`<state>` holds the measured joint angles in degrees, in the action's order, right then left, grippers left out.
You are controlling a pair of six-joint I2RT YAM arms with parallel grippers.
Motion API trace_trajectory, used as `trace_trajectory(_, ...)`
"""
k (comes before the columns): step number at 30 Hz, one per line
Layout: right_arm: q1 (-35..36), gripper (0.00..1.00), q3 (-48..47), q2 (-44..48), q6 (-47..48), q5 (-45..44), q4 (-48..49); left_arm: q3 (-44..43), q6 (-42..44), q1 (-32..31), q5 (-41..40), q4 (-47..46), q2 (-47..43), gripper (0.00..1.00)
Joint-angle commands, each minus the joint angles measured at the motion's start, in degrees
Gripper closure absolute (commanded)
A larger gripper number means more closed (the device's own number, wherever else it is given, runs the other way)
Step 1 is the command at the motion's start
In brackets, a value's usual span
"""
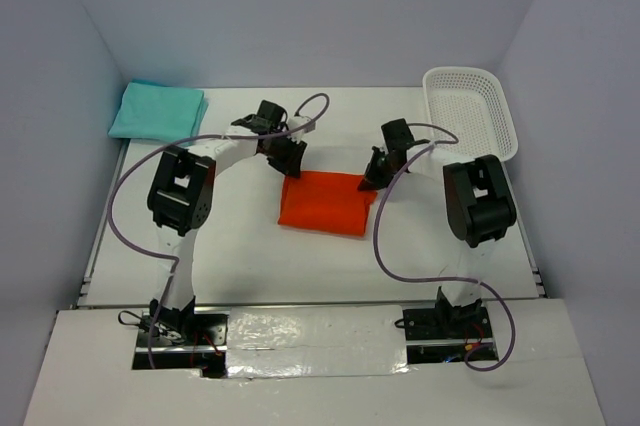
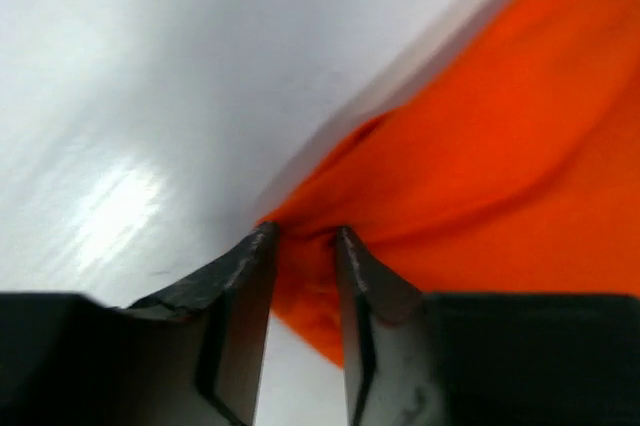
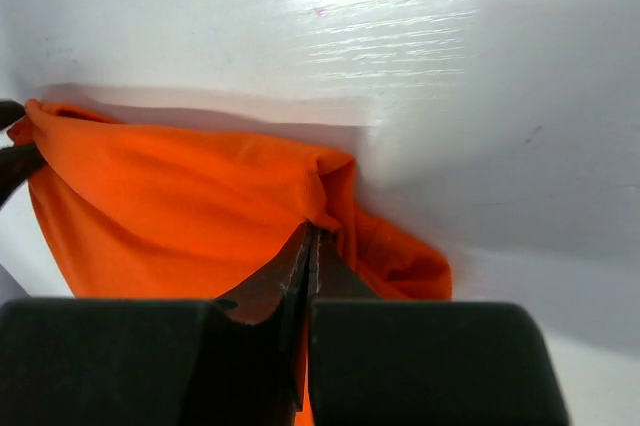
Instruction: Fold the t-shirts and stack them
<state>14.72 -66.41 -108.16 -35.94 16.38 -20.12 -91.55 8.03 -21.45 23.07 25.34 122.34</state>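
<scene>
Next, my left gripper should let go of the orange t-shirt's far corner (image 1: pixel 292 178) (image 2: pixel 308 248) and grab the middle of its left side, to carry the folded t-shirt onto the teal one.
The folded orange t-shirt (image 1: pixel 325 203) lies in the middle of the table. My left gripper (image 1: pixel 290 161) is down at its far left corner. In the left wrist view its jaws (image 2: pixel 305 233) stand apart, with the orange cloth (image 2: pixel 480 146) bunched loosely between the tips. My right gripper (image 1: pixel 375 178) is at the far right corner. There its jaws (image 3: pixel 312 231) are pressed together on a pinched fold of the orange cloth (image 3: pixel 180 206). A folded mint-aqua t-shirt (image 1: pixel 155 111) lies at the back left, with a darker teal edge (image 1: pixel 203 106) showing under it.
A white mesh basket (image 1: pixel 470 111) stands at the back right corner, close behind the right arm. Purple cables loop from both arms over the table near the orange cloth. White walls close the table in on three sides.
</scene>
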Motion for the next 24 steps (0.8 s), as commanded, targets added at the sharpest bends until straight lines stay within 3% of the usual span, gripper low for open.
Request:
trace_trajectory(1, -1.0, 1.0, -1.0, -1.4, 2.5, -4.3, -0.4, 0.5, -2.3, 2.0, -5.3, -2.7, -2.2, 0.55)
trace_trajectory(2, -1.0, 1.0, -1.4, -1.5, 3.2, -4.4, -0.9, -0.2, -2.8, 2.4, -6.3, -3.4, -2.5, 0.49)
trace_trajectory(7, -1.0, 1.0, -5.9, 0.4, 5.6, -7.2, -5.8, -6.3, -7.3, 4.0, -10.1, -1.8, -3.2, 0.4)
trace_trajectory(8, -1.1, 0.95, -6.9, 1.2, 6.2, -7.5, -6.8, -6.5, -7.5, 4.8, -10.2, -1.7, -3.9, 0.39)
trace_trajectory(9, -1.1, 0.72, -8.6, 3.1, 7.3, -7.7, -7.6, -6.3, -9.9, 5.2, -9.5, -2.0, -6.0, 0.38)
trace_trajectory(11, -1.1, 0.53, -10.1, 5.3, 8.1, -8.6, -10.8, -4.8, -9.9, 5.5, -9.1, -1.1, -8.3, 0.29)
trace_trajectory(12, -1.1, 0.41, -11.0, 7.6, 8.3, -9.0, -11.9, -4.3, -10.0, 5.5, -7.4, 1.5, -10.4, 0.21)
trace_trajectory(13, -1.1, 0.38, -11.0, 8.6, 8.2, -9.8, -14.2, -2.4, -10.1, 5.4, -5.8, 3.2, -11.2, 0.01)
trace_trajectory(17, -1.0, 0.34, -7.2, 12.4, 7.3, -8.0, -15.7, 6.4, -10.4, 4.9, 2.3, 8.0, -13.8, 0.01)
trace_trajectory(21, -0.7, 0.32, 2.1, 15.7, 5.4, -5.9, -12.6, 16.9, -11.9, 4.2, 3.4, 3.4, -18.3, 0.01)
trace_trajectory(24, 0.3, 0.32, 7.7, 17.4, 2.6, -2.7, -7.9, 18.9, -15.0, 4.1, 4.9, 0.8, -17.7, 0.01)
